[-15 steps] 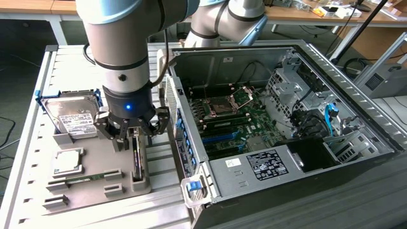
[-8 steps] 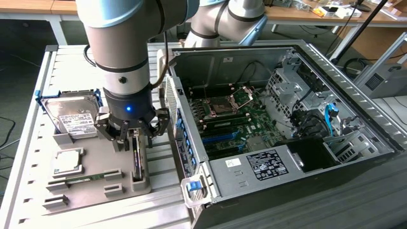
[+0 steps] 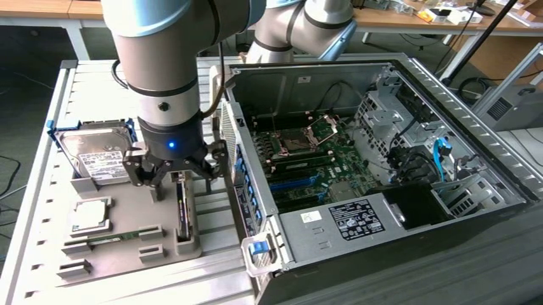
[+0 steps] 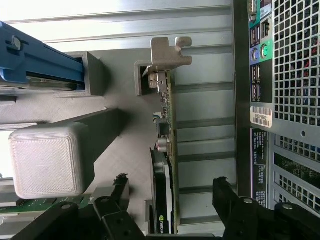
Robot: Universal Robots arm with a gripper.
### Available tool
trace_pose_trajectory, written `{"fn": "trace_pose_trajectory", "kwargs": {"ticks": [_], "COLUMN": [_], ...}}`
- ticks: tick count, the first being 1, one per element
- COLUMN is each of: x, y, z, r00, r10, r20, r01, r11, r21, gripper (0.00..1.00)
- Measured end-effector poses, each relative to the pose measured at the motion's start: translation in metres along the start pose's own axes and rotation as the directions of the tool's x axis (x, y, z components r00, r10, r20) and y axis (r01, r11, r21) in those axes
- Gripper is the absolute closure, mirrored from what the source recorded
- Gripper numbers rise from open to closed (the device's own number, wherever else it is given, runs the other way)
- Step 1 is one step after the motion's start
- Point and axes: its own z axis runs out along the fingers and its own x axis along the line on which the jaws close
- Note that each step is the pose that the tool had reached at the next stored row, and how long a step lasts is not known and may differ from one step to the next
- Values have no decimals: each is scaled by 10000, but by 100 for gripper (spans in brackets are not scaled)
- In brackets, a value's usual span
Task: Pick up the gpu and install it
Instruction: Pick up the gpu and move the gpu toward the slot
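Observation:
My open fingers reach down on both sides of the GPU's middle, so they should close. Closing now would hold the GPU.
The gpu (image 3: pixel 180 206) stands on edge in a slot of the grey holder tray (image 3: pixel 127 210), beside the open computer case (image 3: pixel 382 159). In the wrist view the gpu (image 4: pixel 169 130) shows edge-on, a thin dark card with its silver-grey bracket at the far end. My gripper (image 3: pixel 174 176) hangs just above the card, open. Its two black fingers (image 4: pixel 222 192) straddle the card's middle with a gap on each side, and the gripper (image 4: pixel 172 195) touches nothing.
A hard drive in a blue caddy (image 3: pixel 98 149), a square processor (image 3: pixel 89 216) and a green memory stick (image 3: pixel 119 238) sit on the same tray. The case's rear panel (image 4: pixel 290 100) rises close beside the card. The motherboard (image 3: pixel 314 165) lies exposed inside the case.

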Motion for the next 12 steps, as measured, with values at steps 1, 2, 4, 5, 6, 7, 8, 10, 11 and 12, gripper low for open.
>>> {"fn": "trace_pose_trajectory", "kwargs": {"ticks": [1,2,4,5,6,7,8,10,11,12], "x": [0,0,0,0,0,0,0,0,0,0], "y": [0,0,0,0,0,0,0,0,0,0], "z": [0,0,0,0,0,0,0,0,0,0], "r00": [10000,10000,10000,10000,10000,10000,10000,10000,10000,10000], "r10": [0,0,0,0,0,0,0,0,0,0], "r20": [0,0,0,0,0,0,0,0,0,0], "r01": [0,0,0,0,0,0,0,0,0,0], "r11": [10000,10000,10000,10000,10000,10000,10000,10000,10000,10000], "r21": [0,0,0,0,0,0,0,0,0,0], "gripper": [21,15,16,16,16,22,29,35,41,47]}}
